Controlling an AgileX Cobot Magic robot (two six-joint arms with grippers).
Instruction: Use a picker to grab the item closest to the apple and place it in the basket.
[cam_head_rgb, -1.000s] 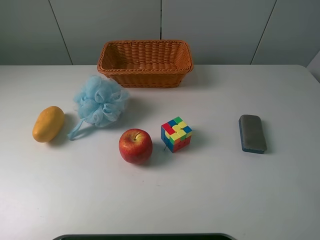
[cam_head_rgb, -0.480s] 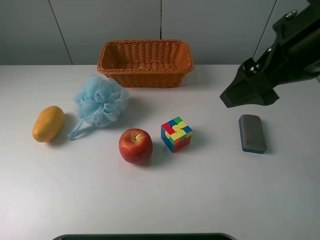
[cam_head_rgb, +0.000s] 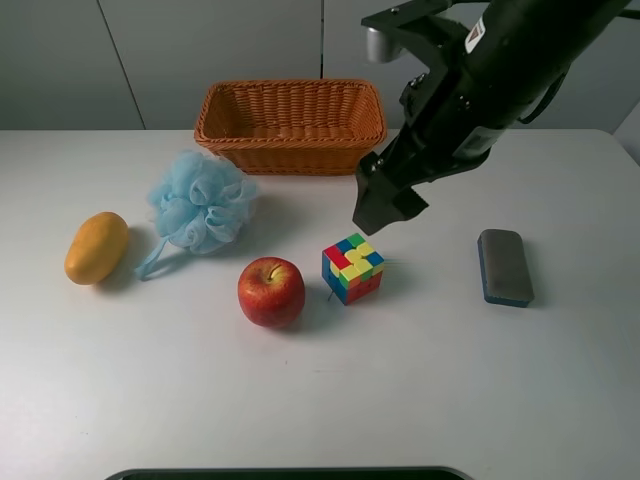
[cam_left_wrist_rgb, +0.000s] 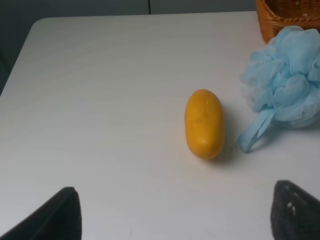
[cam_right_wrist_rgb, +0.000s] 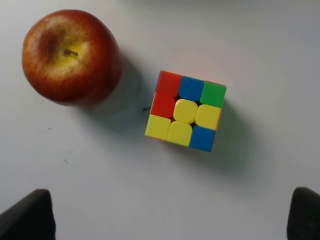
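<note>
My right gripper is to grab the puzzle cube (cam_head_rgb: 352, 268) by its opposite sides next, so that the item closest to the apple can go in the basket (cam_head_rgb: 290, 118).
A red apple (cam_head_rgb: 271, 291) lies on the white table, with a multicoloured puzzle cube (cam_head_rgb: 352, 268) right beside it, a small gap between them. A woven orange basket (cam_head_rgb: 290, 150) stands empty at the back. My right gripper (cam_head_rgb: 385, 207) hangs above and just behind the cube. In the right wrist view the apple (cam_right_wrist_rgb: 70, 55) and the cube (cam_right_wrist_rgb: 186, 111) lie below, and the right gripper (cam_right_wrist_rgb: 170, 220) is open and empty. My left gripper (cam_left_wrist_rgb: 182, 220) is open and empty, and it is out of the exterior view.
A yellow mango (cam_head_rgb: 97, 247) lies at the far left, with a light blue bath pouf (cam_head_rgb: 200, 205) between it and the basket. A grey-blue eraser block (cam_head_rgb: 504, 266) lies to the right. The left wrist view shows the mango (cam_left_wrist_rgb: 204, 123), the pouf (cam_left_wrist_rgb: 287, 82) and a basket corner (cam_left_wrist_rgb: 287, 15).
My right arm has come in from the upper right and moved left and down until it hangs over the cube. The objects have not moved.
</note>
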